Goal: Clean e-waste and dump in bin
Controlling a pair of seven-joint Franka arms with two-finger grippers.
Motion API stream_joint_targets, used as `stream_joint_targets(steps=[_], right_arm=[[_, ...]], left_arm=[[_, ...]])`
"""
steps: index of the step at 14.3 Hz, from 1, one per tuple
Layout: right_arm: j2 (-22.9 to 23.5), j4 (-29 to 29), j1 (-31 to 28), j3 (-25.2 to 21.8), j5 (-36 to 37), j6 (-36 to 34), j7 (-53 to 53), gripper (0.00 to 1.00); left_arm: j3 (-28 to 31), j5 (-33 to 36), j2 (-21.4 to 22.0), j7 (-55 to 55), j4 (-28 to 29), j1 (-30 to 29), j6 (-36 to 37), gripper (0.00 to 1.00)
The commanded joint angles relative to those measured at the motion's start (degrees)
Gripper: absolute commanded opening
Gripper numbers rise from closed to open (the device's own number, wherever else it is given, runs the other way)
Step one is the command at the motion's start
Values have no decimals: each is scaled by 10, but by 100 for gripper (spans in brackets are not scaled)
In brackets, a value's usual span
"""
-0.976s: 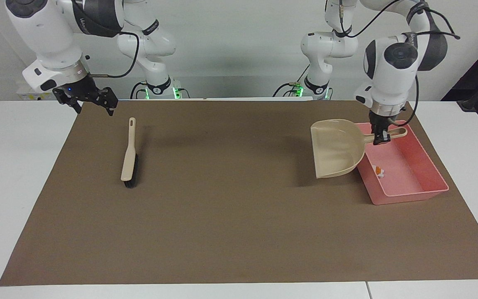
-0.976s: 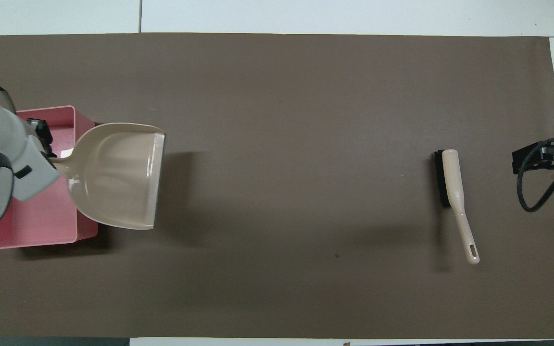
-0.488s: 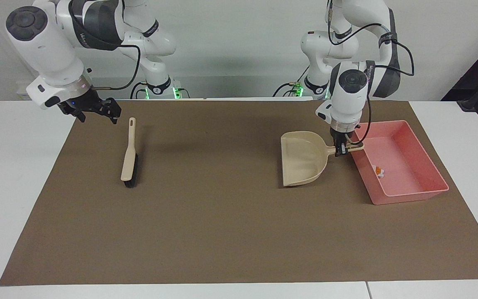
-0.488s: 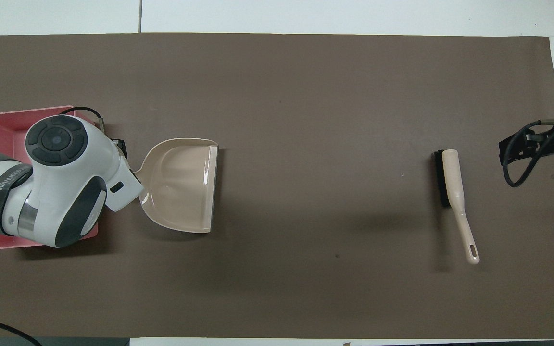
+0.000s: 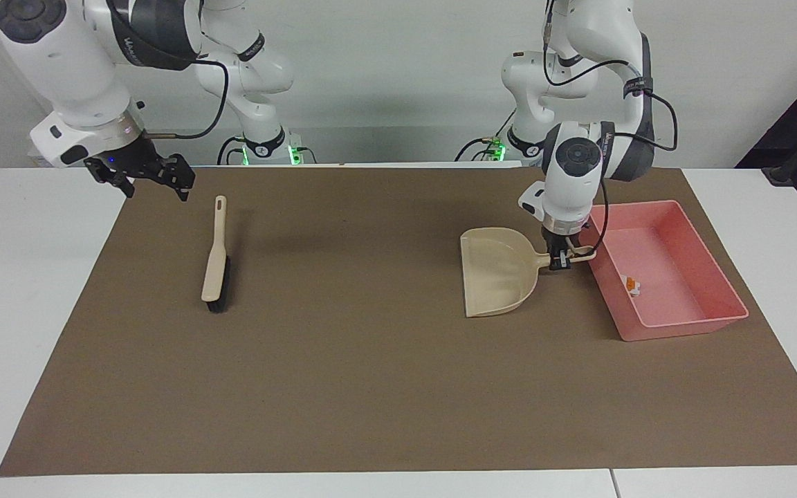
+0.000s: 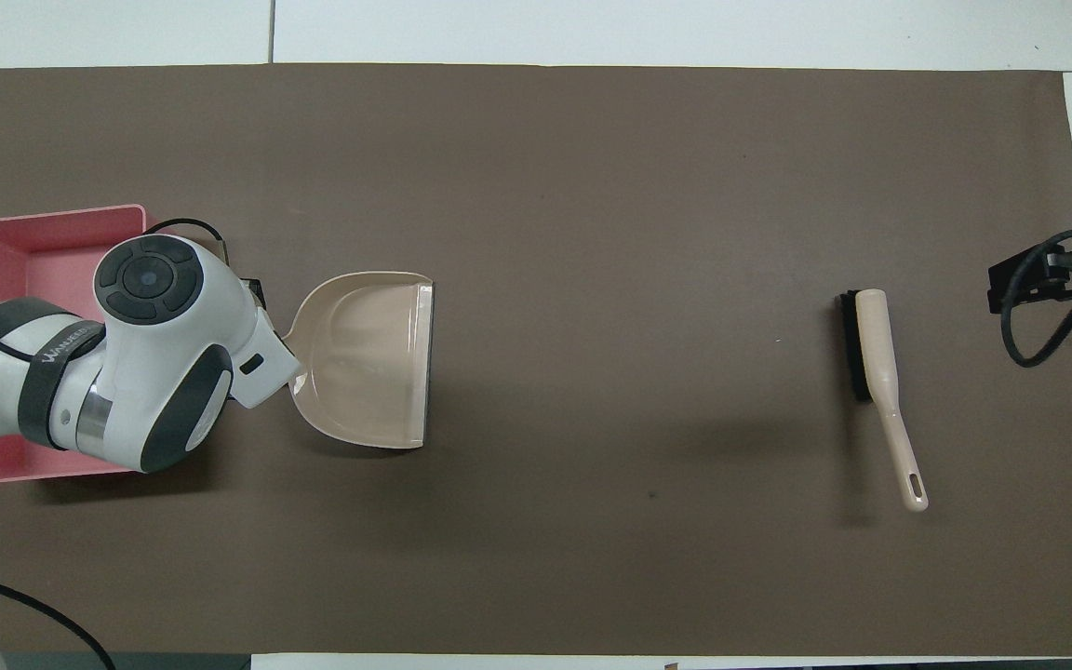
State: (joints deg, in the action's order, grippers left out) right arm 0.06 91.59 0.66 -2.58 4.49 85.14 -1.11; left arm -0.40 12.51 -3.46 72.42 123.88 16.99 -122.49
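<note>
I need to open my left gripper now. The dustpan's front edge is low at the brown mat, and its shadow is tight beneath it.
The e-waste [image 5: 631, 285], small white and orange bits, lies inside the pink bin [image 5: 689, 324] at the left arm's end of the table. The bin [image 6: 33, 270] is partly covered by the left arm in the overhead view. My left gripper [image 5: 561, 261] is shut on the handle of the beige dustpan [image 5: 499, 273], beside the bin toward the table's middle. The dustpan [image 6: 368, 358] looks empty and sits level, on or just above the mat. My right gripper [image 5: 156, 187] hangs open and empty over the mat's edge at the right arm's end.
A beige brush [image 5: 215, 266] with black bristles lies flat on the brown mat [image 5: 371, 387], near the right gripper. In the overhead view the brush [image 6: 876, 363] has its handle pointing toward the robots. White table borders the mat.
The left gripper carried the dustpan from over the bin toward the table's middle and lowered it level beside the bin. The right gripper shifted slightly and stayed open.
</note>
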Motion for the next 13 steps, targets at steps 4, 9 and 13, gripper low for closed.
stream_joint_targets(steps=[4, 9, 13], right_arm=[[-6, -5, 0, -4, 1, 15, -5, 99], [-7, -5, 1, -1, -4, 8, 1, 99], [-10, 1, 0, -3, -7, 9, -2, 99]], left_arm=[[9, -9, 14, -6, 14, 35, -17, 64], [11, -9, 58, -14, -5, 31, 33, 98], [13, -9, 111, -148, -3, 2, 110, 98]])
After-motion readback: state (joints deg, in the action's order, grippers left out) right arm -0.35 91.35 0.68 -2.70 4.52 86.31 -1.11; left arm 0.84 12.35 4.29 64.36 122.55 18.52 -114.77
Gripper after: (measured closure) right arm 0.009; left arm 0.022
